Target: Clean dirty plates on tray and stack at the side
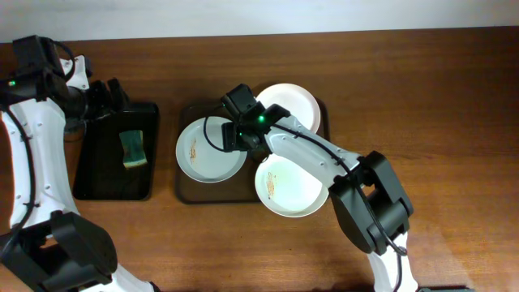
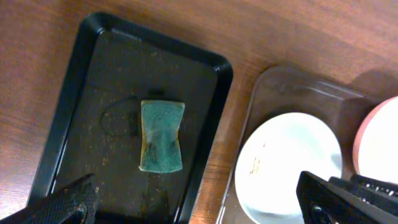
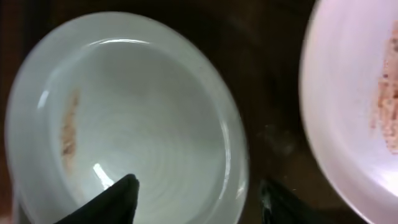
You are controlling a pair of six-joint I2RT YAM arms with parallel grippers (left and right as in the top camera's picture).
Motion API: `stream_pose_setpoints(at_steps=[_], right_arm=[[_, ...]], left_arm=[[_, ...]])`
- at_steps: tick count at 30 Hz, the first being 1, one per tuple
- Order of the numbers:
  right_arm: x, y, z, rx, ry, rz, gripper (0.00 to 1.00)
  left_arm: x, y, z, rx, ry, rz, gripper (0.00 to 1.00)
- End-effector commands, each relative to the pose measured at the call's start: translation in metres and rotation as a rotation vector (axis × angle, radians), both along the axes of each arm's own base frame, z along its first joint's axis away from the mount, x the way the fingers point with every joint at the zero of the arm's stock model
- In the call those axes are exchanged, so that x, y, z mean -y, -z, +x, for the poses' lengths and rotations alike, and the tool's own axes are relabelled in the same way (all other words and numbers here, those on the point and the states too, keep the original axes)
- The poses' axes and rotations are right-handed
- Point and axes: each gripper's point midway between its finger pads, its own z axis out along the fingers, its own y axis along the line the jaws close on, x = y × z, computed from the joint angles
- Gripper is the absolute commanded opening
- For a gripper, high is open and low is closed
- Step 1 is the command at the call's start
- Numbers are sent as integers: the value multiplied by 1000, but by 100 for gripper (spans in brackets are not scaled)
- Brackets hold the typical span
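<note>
I will next grab the green sponge from above with my left gripper, across its narrow middle. The sponge's bottom and ends will stay free to wipe plates.
The dark brown tray (image 1: 217,193) holds three white plates. The left plate (image 1: 203,154) has an orange-brown smear. The back plate (image 1: 290,104) sits at the tray's far right. The front plate (image 1: 292,188) has smears and overhangs the tray's front edge. My right gripper (image 1: 233,134) is open, its fingers (image 3: 199,199) straddling the right rim of the left plate (image 3: 124,112); another smeared plate (image 3: 354,106) lies beside it. My left gripper (image 1: 109,96) is open and empty (image 2: 199,211), above the black tray's far end, with the left plate (image 2: 289,162) to its right.
A smaller black tray (image 1: 97,174) lies to the left of the brown tray and holds a green sponge (image 1: 132,150), which also shows in the left wrist view (image 2: 160,135). Bare wooden table (image 1: 438,97) extends to the right.
</note>
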Motion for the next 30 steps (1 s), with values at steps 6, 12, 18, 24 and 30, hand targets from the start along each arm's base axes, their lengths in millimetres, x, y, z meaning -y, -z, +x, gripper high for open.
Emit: stream_pose_setpoints(at_steps=[6, 12, 18, 24, 30], right_arm=[[10, 36, 4, -27, 37, -73, 32], [6, 48, -2, -72, 28, -60, 6], [4, 48, -5, -83, 21, -47, 4], [4, 48, -4, -82, 20, -47, 4], [4, 48, -4, -82, 21, -47, 5]], left_arm=[[-6, 19, -4, -55, -26, 7, 98], [-10, 46, -2, -124, -32, 5, 72], [-10, 105, 0, -260, -22, -33, 32], [-12, 165, -9, -419, 17, 12, 43], [0, 172, -11, -465, 35, 104, 37]])
